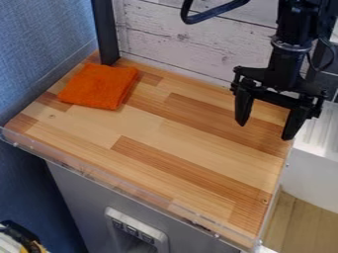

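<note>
I will next move to the cloth, close my gripper and press it down on top, so that I can slide the folded orange cloth (100, 86) over the wooden surface.
My gripper (265, 131) hangs over the right rear part of the wooden work surface, pointing down. Its two fingers stand wide apart with nothing between them. Far to its left, a folded orange cloth (100, 86) lies flat near the back left corner of the wooden surface (158, 143). The gripper and the cloth are well apart.
A dark upright post (105, 32) stands at the back left corner, beside the cloth. White planks (191, 44) form the back wall. A clear rim (99, 177) runs along the front edge. To the right is a white ribbed basin (320, 131).
</note>
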Robot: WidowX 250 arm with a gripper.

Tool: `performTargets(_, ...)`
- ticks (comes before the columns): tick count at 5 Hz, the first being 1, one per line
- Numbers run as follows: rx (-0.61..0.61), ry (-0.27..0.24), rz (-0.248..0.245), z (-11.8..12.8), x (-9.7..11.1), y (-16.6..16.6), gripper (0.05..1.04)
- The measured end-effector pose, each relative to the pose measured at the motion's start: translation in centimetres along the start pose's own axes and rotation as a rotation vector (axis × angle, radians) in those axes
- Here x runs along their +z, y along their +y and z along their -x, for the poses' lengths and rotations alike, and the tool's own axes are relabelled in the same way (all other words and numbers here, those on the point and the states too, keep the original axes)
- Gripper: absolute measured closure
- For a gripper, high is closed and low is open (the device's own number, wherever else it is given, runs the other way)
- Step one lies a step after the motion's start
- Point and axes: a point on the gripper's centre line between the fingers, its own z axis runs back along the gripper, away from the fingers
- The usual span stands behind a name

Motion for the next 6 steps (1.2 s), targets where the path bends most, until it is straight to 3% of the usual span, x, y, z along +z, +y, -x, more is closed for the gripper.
performTargets(1,0.063,-0.009,0.007,-0.7,-0.4,1.7,0.083)
performTargets(2,0.205,0.000,0.011,-1.2,-1.4,5.8,0.083)
performTargets(5,0.617,-0.011,0.046,-1.2,-1.6,17.3,0.085)
performTargets(6,0.720,-0.040,0.059,-1.2,-1.1,20.2,0.085)
